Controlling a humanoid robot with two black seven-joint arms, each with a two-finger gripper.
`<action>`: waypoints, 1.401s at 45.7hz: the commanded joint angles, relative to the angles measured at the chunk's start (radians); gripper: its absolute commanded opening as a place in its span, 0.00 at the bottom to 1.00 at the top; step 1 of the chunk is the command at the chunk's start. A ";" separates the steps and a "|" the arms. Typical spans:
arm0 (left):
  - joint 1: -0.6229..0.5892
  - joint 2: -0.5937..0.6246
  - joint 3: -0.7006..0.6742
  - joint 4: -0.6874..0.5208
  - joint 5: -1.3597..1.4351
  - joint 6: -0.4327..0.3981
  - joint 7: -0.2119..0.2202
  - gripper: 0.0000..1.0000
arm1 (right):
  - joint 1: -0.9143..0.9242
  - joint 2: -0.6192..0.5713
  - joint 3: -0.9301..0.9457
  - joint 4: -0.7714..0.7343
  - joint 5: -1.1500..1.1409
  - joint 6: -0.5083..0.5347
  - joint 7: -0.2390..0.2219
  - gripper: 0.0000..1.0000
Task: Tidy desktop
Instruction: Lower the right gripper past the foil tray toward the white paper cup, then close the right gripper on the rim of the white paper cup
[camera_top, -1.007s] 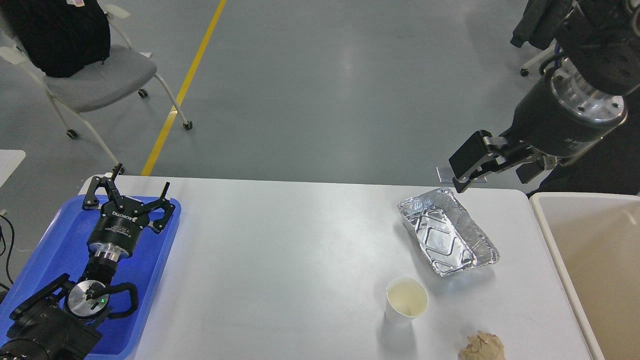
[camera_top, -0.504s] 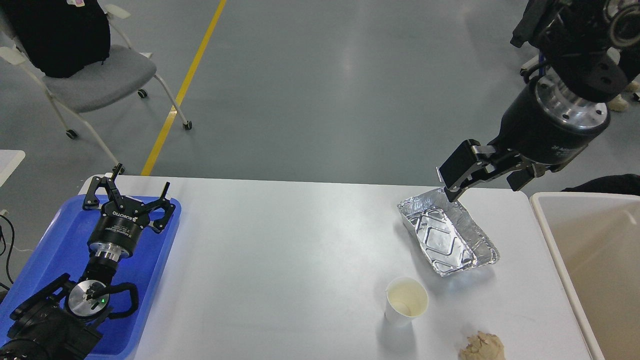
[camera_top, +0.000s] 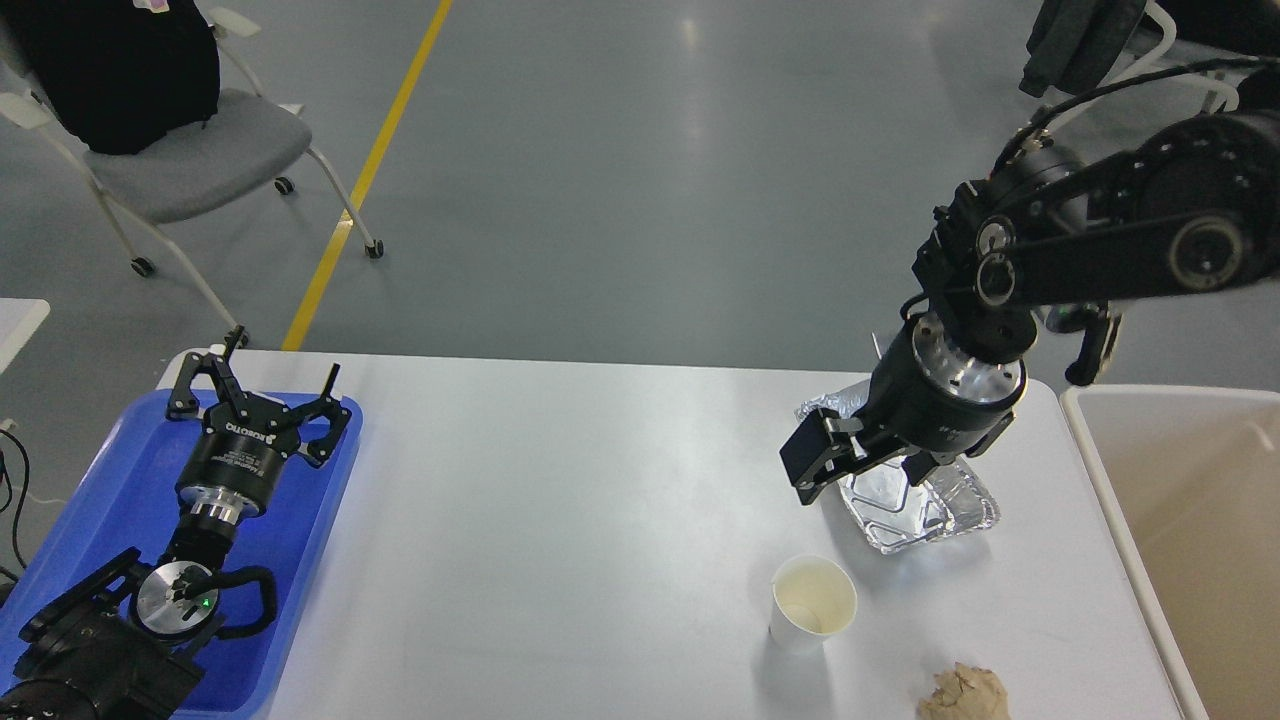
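My right gripper grabs the white paper cup by its rim next, to clear the cup off the desktop.
The white desktop (camera_top: 560, 520) holds a foil tray (camera_top: 935, 508) at the right, a white paper cup (camera_top: 812, 600) in front of it, and a crumpled brown paper ball (camera_top: 962, 695) at the front edge. My right gripper (camera_top: 862, 470) is open and hangs low over the foil tray's left half, hiding much of it; one finger (camera_top: 806, 468) stands just outside the tray's left rim. My left gripper (camera_top: 262, 390) is open and empty above the blue tray (camera_top: 110, 480) at the far left.
A beige bin (camera_top: 1190, 540) stands off the desktop's right edge. A grey chair (camera_top: 190, 150) with a black bag is on the floor at the back left, beside a yellow floor line (camera_top: 370, 170).
My right arm has swung down and to the left, from above the desktop's far edge to low over the foil tray. The left arm has not moved.
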 joint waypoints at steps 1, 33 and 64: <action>0.000 0.000 -0.001 0.000 0.000 0.000 0.000 0.99 | -0.194 0.105 0.031 -0.037 0.004 -0.192 0.008 1.00; 0.001 -0.003 -0.002 0.000 0.000 0.000 0.000 0.99 | -0.521 0.071 0.031 -0.189 -0.141 -0.370 0.008 1.00; 0.003 -0.001 -0.005 0.000 0.000 0.000 0.000 0.99 | -0.585 0.033 -0.011 -0.192 -0.213 -0.373 0.008 1.00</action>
